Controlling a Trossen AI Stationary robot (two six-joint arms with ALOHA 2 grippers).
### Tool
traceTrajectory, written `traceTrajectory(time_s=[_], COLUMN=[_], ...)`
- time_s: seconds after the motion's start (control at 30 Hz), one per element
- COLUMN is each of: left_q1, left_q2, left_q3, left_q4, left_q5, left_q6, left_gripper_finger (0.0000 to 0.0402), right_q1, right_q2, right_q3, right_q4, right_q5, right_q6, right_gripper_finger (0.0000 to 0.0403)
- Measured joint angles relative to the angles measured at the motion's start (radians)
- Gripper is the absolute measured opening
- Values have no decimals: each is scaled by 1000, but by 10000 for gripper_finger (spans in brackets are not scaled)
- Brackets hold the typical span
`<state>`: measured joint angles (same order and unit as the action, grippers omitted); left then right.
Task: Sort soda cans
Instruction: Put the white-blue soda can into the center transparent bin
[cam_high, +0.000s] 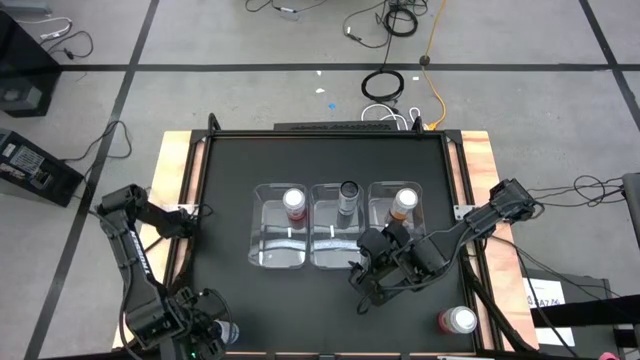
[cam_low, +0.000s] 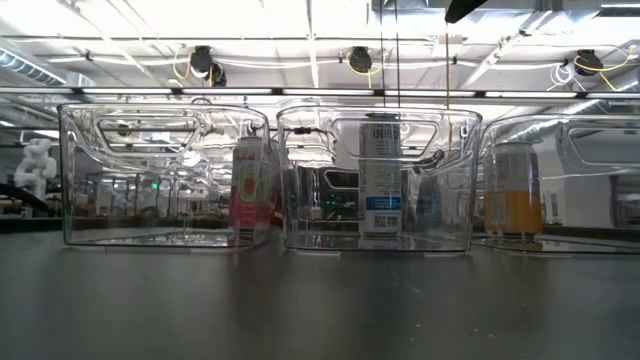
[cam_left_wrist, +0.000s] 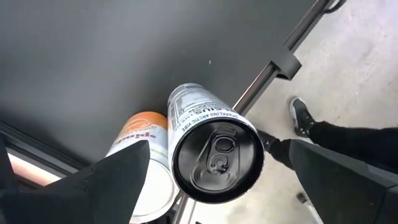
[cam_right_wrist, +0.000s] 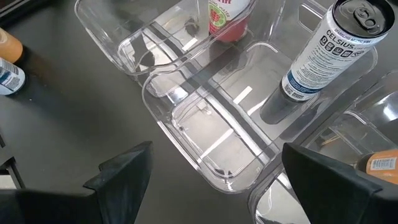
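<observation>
I need to lower my left gripper first, because its fingers stop above the black-topped can beside the orange can and would miss if I closed them now.
Three clear bins stand in a row mid-table. The left bin holds a pink can, the middle bin a black-topped can, the right bin an orange can. At the near left corner a black-topped can and an orange can stand upright side by side. My left gripper hangs open above them, its fingers on either side of the black-topped can, touching nothing. My right gripper is open over the middle bin's near end. Another pink can stands near right.
The dark mat ends in a metal frame rail right beside the near-left cans. Beyond that rail, on the floor, are a person's shoe and leg. Bare mat lies between the bins and the near edge.
</observation>
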<state>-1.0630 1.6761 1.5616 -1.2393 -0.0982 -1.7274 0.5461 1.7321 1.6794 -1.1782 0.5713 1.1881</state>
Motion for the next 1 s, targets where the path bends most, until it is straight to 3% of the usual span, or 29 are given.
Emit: traceTrajectory(time_s=[0.53, 1.0], left_q1=[0, 0], left_q2=[45, 90], left_q3=[-29, -30], left_q4=[8, -11], left_q5=[-1, -2], left_q6=[111, 120], left_gripper_finger=[393, 391], right_q1=[0, 0], right_q2=[0, 0], right_q3=[0, 0], right_q4=[0, 0], right_q5=[0, 0], right_q6=[-7, -7], right_gripper_finger=[348, 348])
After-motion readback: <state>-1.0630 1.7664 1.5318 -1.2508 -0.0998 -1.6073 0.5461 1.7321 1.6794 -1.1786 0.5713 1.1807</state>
